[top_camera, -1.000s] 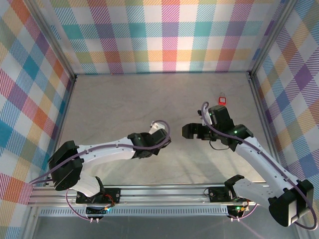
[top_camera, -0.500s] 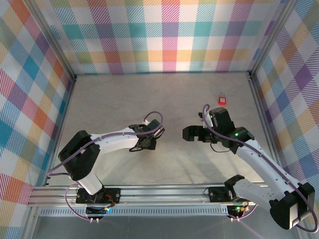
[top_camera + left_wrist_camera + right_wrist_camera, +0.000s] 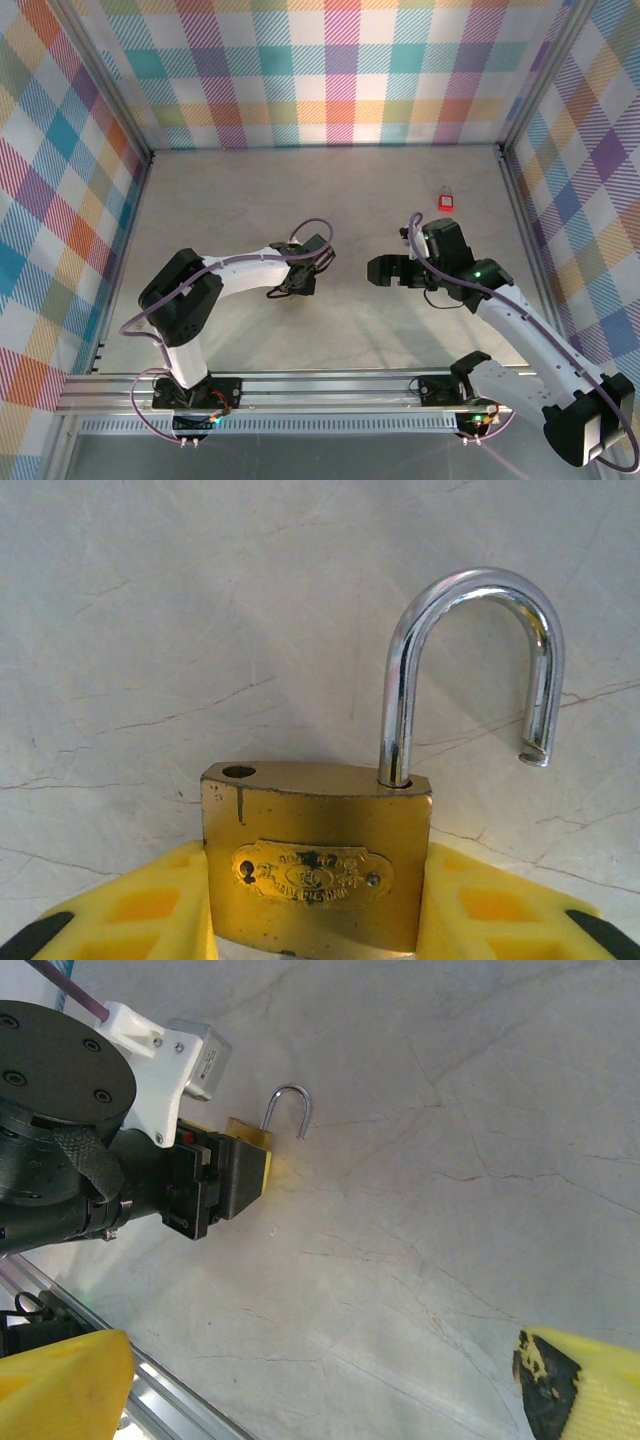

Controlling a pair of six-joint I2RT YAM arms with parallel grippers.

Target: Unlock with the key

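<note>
The left gripper should open now, since the padlock's brass body (image 3: pixel 317 880) between its fingers rests flat against the grey tabletop.
A brass padlock (image 3: pixel 315 865) sits upright between the yellow fingers (image 3: pixel 140 905) of my left gripper (image 3: pixel 315 900), which is shut on its body. Its chrome shackle (image 3: pixel 470 650) is swung open, the free end clear of the hole in the body. In the right wrist view the padlock (image 3: pixel 250 1138) pokes out of the left gripper (image 3: pixel 240 1175). My right gripper (image 3: pixel 380 268) hangs open over the table, facing the left gripper (image 3: pixel 316 262) across a gap, with nothing between its fingers (image 3: pixel 60 1385). A small red padlock lies at the back right.
The grey marbled table (image 3: pixel 250 210) is boxed in by checked walls on three sides. An aluminium rail (image 3: pixel 320 385) runs along the near edge by the arm bases.
The left arm has folded its elbow in and turned its gripper, holding the padlock near the same spot. The right gripper has drifted slightly toward the near edge.
</note>
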